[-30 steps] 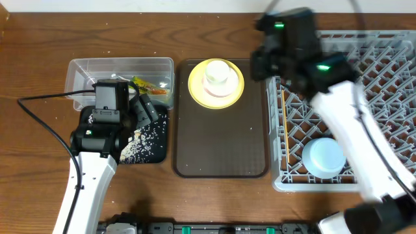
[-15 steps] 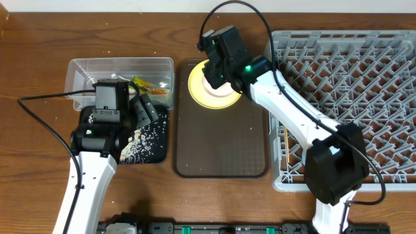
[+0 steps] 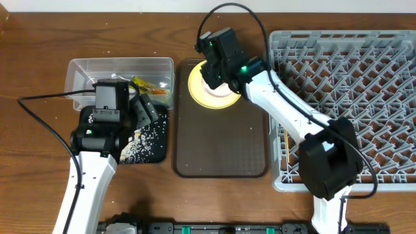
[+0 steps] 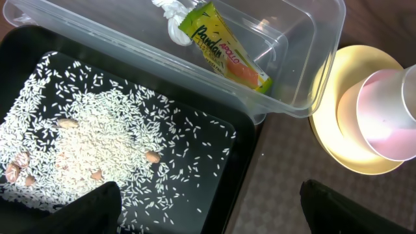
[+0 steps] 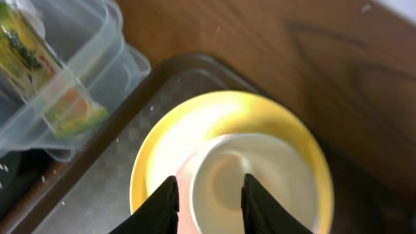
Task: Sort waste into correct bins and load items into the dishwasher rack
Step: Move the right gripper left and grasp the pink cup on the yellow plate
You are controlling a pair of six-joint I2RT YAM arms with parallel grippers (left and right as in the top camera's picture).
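Note:
I need to grab the white cup [image 5: 260, 185] by its rim [image 5: 196, 179] with my right gripper next, so that the cup's body stays free to settle into the dishwasher rack.
A small white cup [image 5: 260, 185] stands in a pink bowl on the round yellow plate [image 5: 162, 140] at the far end of the brown serving tray [image 3: 221, 140]. My right gripper [image 5: 211, 205] hangs over it, open, one finger outside the cup's wall and the other inside the cup, not pressing it. The clear tub [image 3: 84, 71] holds the snack wrapper [image 4: 227, 49] and a white paper wad [image 4: 172, 13]. Rice grains [image 4: 84, 143] lie in the black tray [image 4: 214, 162]. My left gripper [image 4: 214, 214] hovers wide open over that tray's right edge. The grey dishwasher rack [image 3: 364, 78] is at the right.
Thin wooden chopsticks [image 3: 284, 140] lie along the rack's left side. My right arm stretches from the front right across the rack's near left corner to the plate. A black cable [image 3: 39, 101] trails left of the left arm.
My right arm has swung from above the rack over to the cup on the plate, and its jaws have opened from shut. The left arm has not moved.

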